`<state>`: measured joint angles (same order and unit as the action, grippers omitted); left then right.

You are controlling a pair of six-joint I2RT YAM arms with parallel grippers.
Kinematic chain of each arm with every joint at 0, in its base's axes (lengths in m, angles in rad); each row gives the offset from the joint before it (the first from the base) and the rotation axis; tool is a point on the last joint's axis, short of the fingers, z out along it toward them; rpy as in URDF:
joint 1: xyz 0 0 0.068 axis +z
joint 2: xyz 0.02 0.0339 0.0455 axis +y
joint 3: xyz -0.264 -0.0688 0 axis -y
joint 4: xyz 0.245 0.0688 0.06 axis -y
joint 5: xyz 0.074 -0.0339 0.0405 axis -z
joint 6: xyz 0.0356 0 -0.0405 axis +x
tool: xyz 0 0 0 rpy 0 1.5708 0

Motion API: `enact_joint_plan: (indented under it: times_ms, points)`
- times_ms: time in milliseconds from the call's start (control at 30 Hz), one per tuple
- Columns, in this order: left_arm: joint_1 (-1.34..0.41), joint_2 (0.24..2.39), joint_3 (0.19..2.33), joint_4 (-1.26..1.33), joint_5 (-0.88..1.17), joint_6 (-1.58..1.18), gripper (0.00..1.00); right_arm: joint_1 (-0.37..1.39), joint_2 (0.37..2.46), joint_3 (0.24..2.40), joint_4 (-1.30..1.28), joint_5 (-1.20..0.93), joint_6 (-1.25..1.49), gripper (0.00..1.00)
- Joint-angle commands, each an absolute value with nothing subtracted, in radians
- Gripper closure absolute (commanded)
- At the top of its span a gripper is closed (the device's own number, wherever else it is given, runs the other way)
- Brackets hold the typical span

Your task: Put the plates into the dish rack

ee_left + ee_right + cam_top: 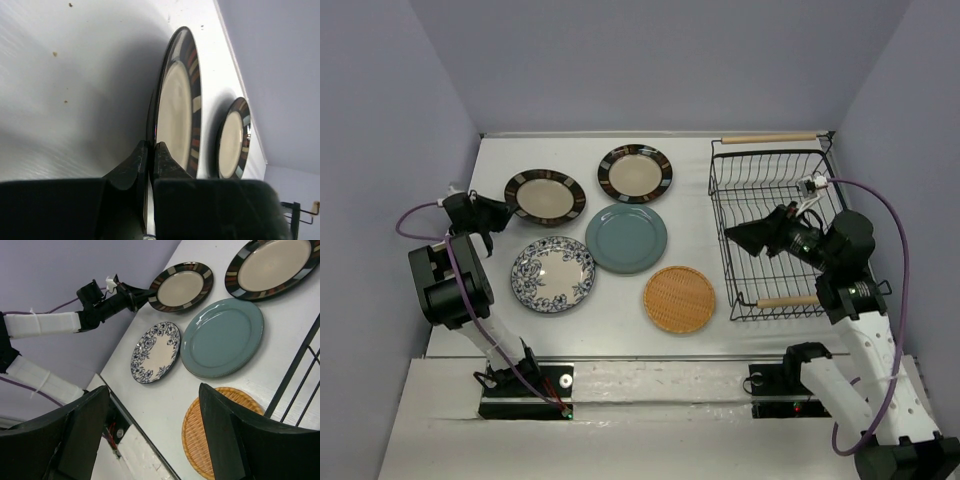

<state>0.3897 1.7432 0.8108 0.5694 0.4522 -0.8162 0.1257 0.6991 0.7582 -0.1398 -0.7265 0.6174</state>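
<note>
The robot's right gripper should next grab the rim of the striped plate (175, 105), opposite the left gripper, to load the plate upright into the rack.
Five plates lie on the white table: two cream plates with striped rims (545, 196) (635, 173), a teal one (626, 238), a blue floral one (553, 274) and an orange wicker one (679, 298). The black wire dish rack (770, 152) stands at the right and holds nothing. My left gripper (502, 213) is shut on the left rim of the left striped plate (175, 105); its rim runs between the fingertips (150, 146). My right gripper (740, 236) is open and holds nothing, hovering over the rack's left side, with the wicker plate (200, 435) below it.
The rack has a wooden handle at the far end (770, 138) and one at the near end (790, 300). Grey walls close in the table at the back and both sides. The rack's wires (295, 370) show at the right of the right wrist view.
</note>
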Motion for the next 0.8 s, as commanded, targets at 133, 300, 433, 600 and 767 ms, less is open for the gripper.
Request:
enact_joint_plan:
  times_ms: [133, 300, 433, 600, 767]
  points:
    - [0.390, 1.450, 0.750, 0.943, 0.574, -1.032, 0.94, 0.346, 0.883, 0.880, 0.054, -0.672, 0.686, 0.21]
    - [0.382, 1.294, 0.718, 1.012, 0.610, -1.149, 0.94, 0.546, 1.127, 1.023, 0.072, -0.556, 0.641, 0.17]
    - [0.347, 1.195, 0.677, 1.012, 0.630, -1.170, 0.94, 0.560, 1.227, 1.095, 0.078, -0.485, 0.634, 0.15]
    - [0.269, 1.045, 0.588, 1.002, 0.698, -1.204, 0.94, 0.560, 1.370, 1.204, 0.064, -0.443, 0.612, 0.11]
    - [0.201, 0.945, 0.548, 0.983, 0.755, -1.232, 0.94, 0.560, 1.443, 1.255, 0.061, -0.448, 0.574, 0.09]
